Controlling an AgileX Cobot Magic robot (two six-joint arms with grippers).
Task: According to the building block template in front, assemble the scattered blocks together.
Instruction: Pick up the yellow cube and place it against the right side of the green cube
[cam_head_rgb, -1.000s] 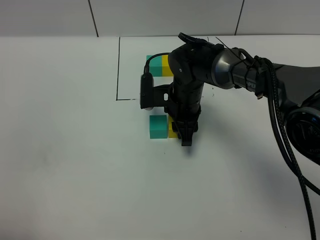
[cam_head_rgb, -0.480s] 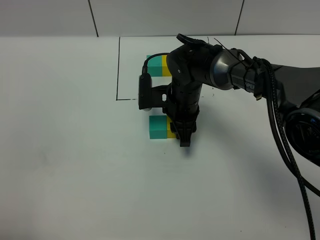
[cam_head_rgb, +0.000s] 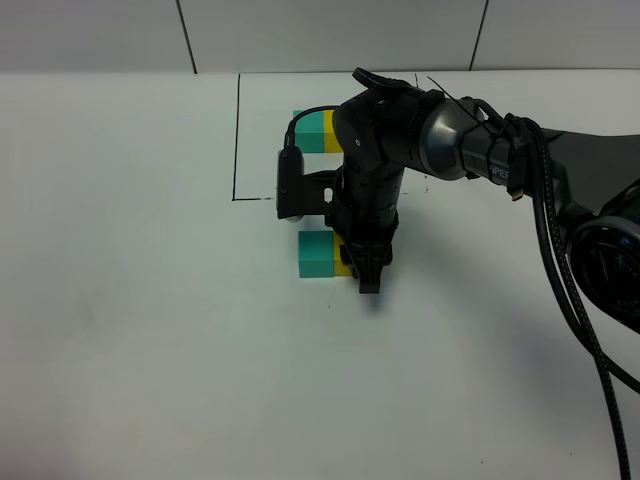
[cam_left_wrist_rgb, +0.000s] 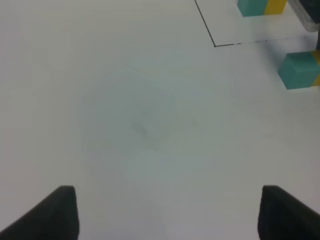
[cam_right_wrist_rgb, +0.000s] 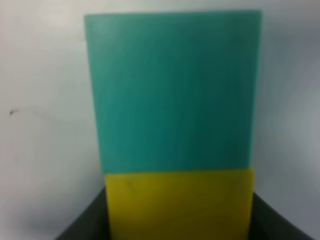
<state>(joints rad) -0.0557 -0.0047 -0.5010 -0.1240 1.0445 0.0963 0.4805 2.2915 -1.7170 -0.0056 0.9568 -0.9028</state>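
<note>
The yellow cube's base (cam_head_rgb: 343, 273) meets the tabletop level with the teal cube's base, so it is time to open my right gripper now; the yellow cube would settle.
The building block template (cam_head_rgb: 320, 131), a teal and yellow pair, lies inside a thin black drawn rectangle (cam_head_rgb: 238, 140) at the back of the table. In front of it the loose teal cube (cam_head_rgb: 317, 254) sits flush against the loose yellow cube (cam_head_rgb: 344, 264). My right gripper (cam_head_rgb: 368, 270) points straight down and is shut on the yellow cube (cam_right_wrist_rgb: 179, 202), pressed against the teal cube (cam_right_wrist_rgb: 175, 90). My left gripper (cam_left_wrist_rgb: 172, 212) is open over bare table, well left of the teal cube (cam_left_wrist_rgb: 299, 70) and the template (cam_left_wrist_rgb: 261, 6).
The white table (cam_head_rgb: 140, 300) spreads around the blocks. The right arm's black cables (cam_head_rgb: 570, 280) trail along the right side. A grey panelled wall (cam_head_rgb: 100, 35) runs behind the table's far edge.
The right gripper with the yellow cube has edged slightly left, closing the yellow cube against the teal one. The left arm has not moved.
</note>
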